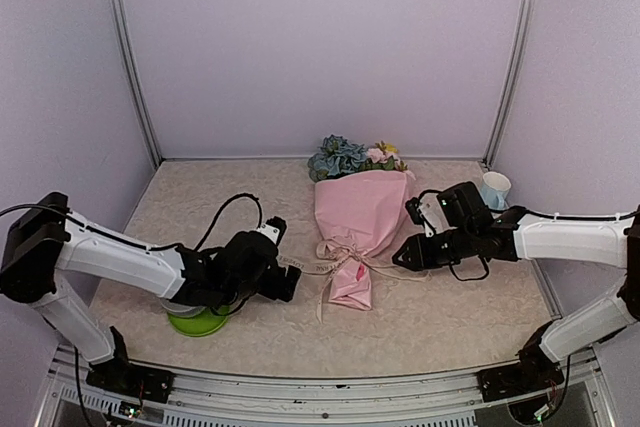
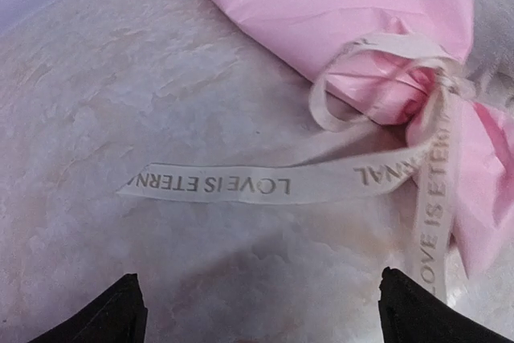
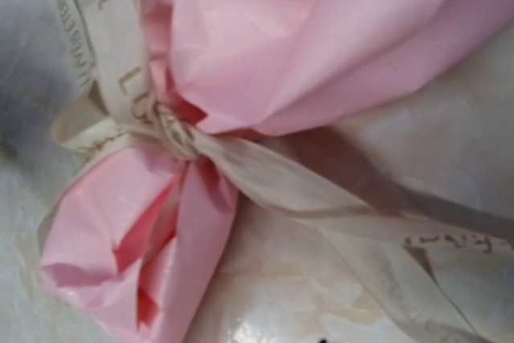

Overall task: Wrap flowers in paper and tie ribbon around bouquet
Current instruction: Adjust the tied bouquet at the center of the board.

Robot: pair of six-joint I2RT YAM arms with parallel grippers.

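Observation:
My left gripper grabs the ribbon (image 2: 241, 185) by its near tail's end (image 2: 432, 279) next, so the knot stays free to hold the bouquet's paper.
The bouquet lies on the table with its pink paper (image 1: 362, 209) cone narrowing toward me. Blue, pink and yellow flowers (image 1: 345, 157) show at the far end. The cream lettered ribbon (image 2: 241, 185) is knotted round the cone's neck (image 3: 173, 136). One tail lies flat on the table, pointing left. My left gripper (image 1: 288, 282) stands open just short of that tail's end, touching nothing. My right gripper (image 1: 400, 255) sits close to the right of the knot. Another ribbon tail (image 3: 337, 202) runs toward it. Its fingertips are out of the right wrist view.
A green dish (image 1: 198, 323) sits under my left arm near the front edge. A white and blue cup (image 1: 495, 189) stands at the back right behind my right arm. Enclosure walls close off the back and both sides.

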